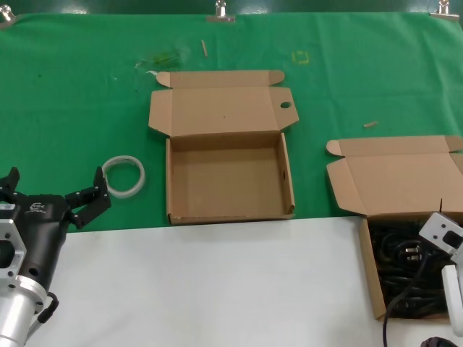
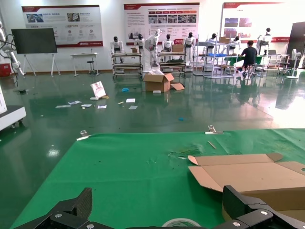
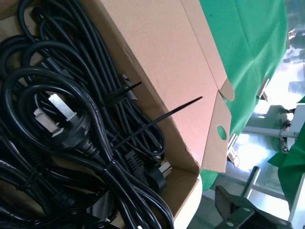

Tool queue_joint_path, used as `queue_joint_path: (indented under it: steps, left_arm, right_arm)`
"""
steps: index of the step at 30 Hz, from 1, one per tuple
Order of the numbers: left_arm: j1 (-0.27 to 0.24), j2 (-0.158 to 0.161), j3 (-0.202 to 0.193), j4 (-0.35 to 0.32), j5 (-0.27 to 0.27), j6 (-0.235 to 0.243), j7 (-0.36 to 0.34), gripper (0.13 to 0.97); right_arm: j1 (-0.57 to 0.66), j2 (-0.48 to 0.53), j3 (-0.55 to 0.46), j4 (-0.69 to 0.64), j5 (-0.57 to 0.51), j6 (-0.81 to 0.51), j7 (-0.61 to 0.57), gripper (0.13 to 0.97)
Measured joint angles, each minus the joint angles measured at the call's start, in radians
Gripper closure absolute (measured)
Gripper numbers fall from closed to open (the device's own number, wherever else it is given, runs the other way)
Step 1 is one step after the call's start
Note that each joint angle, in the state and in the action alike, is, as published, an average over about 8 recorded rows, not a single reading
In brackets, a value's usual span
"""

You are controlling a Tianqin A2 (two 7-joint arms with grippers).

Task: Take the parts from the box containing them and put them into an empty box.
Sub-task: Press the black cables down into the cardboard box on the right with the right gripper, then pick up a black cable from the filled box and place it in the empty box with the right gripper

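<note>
Next, my right gripper grabs the coiled cord by its bundled pieces beside the cable tie to move this part into the empty box.
The empty box (image 1: 171, 181) stands open at mid-table on the green cloth, an oval hole in its lid tab (image 1: 285, 105); its lid also shows in the left wrist view (image 2: 248, 174). At the right front, the box containing the parts (image 1: 367, 267) is open and full of tangled black cords (image 1: 405, 278), seen close up in the right wrist view (image 3: 71, 95) with plugs and cable ties. My right gripper (image 3: 152, 217) hangs open just over those cords, holding nothing. My left gripper (image 1: 54, 189) waits open at the front left, near the ring (image 2: 157, 202).
A white translucent ring (image 1: 123, 176) lies on the cloth left of the empty box, just ahead of my left gripper (image 2: 181, 222). Green cloth (image 1: 72, 87) covers the far table; bare white tabletop (image 1: 217, 289) runs along the front.
</note>
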Motion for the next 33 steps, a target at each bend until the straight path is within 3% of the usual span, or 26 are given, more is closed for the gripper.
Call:
queue_joint_path:
  steps: [26, 33]
  left_arm:
    - [0.0, 0.0, 0.0, 0.0, 0.0, 0.0, 0.0, 0.132]
    - [0.0, 0.0, 0.0, 0.0, 0.0, 0.0, 0.0, 0.132]
  right_arm:
    - [-0.043, -0.007, -0.063, 0.061, 0.0, 0.032, 0.088, 0.815]
    - [-0.051, -0.008, -0.094, 0.096, 0.0, 0.051, 0.121, 0.85]
